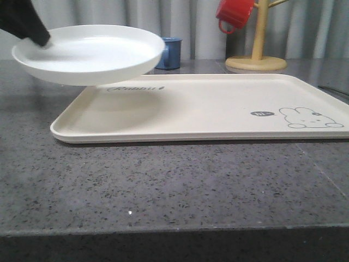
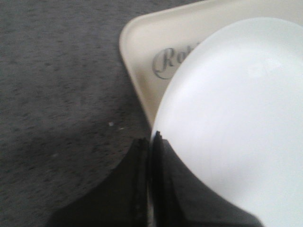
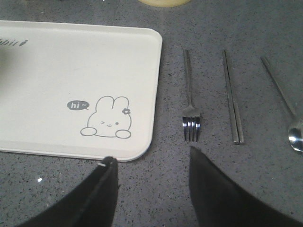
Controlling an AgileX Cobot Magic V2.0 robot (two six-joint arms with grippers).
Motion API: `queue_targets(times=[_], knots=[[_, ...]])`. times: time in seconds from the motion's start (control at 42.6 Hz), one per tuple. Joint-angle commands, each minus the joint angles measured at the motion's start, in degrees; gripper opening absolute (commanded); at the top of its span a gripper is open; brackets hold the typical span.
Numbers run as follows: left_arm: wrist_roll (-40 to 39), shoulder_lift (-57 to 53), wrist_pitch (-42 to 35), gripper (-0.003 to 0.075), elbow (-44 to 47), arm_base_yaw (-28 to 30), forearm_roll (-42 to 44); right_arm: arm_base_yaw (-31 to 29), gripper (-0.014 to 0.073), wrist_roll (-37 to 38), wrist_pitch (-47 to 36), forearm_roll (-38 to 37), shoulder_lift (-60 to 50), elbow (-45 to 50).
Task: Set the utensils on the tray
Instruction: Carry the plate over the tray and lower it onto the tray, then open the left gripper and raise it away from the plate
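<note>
My left gripper should keep the plate: the white plate's lower edge (image 1: 90, 83) is above the cream tray in the front view. I should move the plate about 7 cm across, farther over the tray, and lower it about 6 cm first, then open my left gripper to let go.
My left gripper (image 1: 41, 39) is shut on the rim of the round white plate (image 1: 90, 53), holding it in the air above the left end of the cream tray (image 1: 218, 112). In the left wrist view the plate (image 2: 236, 113) hangs over the tray's "Rabbit" corner (image 2: 142, 38), the gripper (image 2: 150, 142) pinching its edge. My right gripper (image 3: 150, 158) is open above the bare table beside the tray's rabbit corner (image 3: 142, 94). Past it lie the fork (image 3: 190, 109), the chopsticks (image 3: 233, 99) and the spoon (image 3: 289, 113), side by side on the table.
A blue mug (image 1: 170, 53) stands behind the tray. A yellow mug tree (image 1: 256, 54) with a red mug (image 1: 234, 13) hanging on it stands at the back right. Grey speckled tabletop (image 1: 163, 185) stretches in front of the tray.
</note>
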Motion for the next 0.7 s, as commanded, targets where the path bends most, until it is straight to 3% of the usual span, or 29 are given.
queue_targets(times=[0.0,0.188,0.399,0.446,0.681], knots=[[0.15,-0.42,-4.24,-0.0020,-1.98,-4.19,-2.77,-0.20,0.0383,-0.25,-4.39,0.30,0.59,-1.94],[0.15,4.36,-7.65,-0.0020,-1.98,-9.10,-3.45,-0.20,0.0383,-0.25,-4.39,0.30,0.59,-1.94],[-0.58,6.89,-9.81,-0.0010,-1.98,-9.66,-4.35,-0.20,0.0383,-0.25,-4.39,0.30,0.59,-1.94],[-0.58,6.89,-9.81,0.0022,-1.98,-9.66,-4.35,-0.20,0.0383,-0.25,-4.39,0.30,0.59,-1.94],[-0.58,6.77,-6.53,0.0331,-2.50,-9.54,-4.21,-0.20,0.0383,-0.25,-4.39,0.30,0.59,-1.94]])
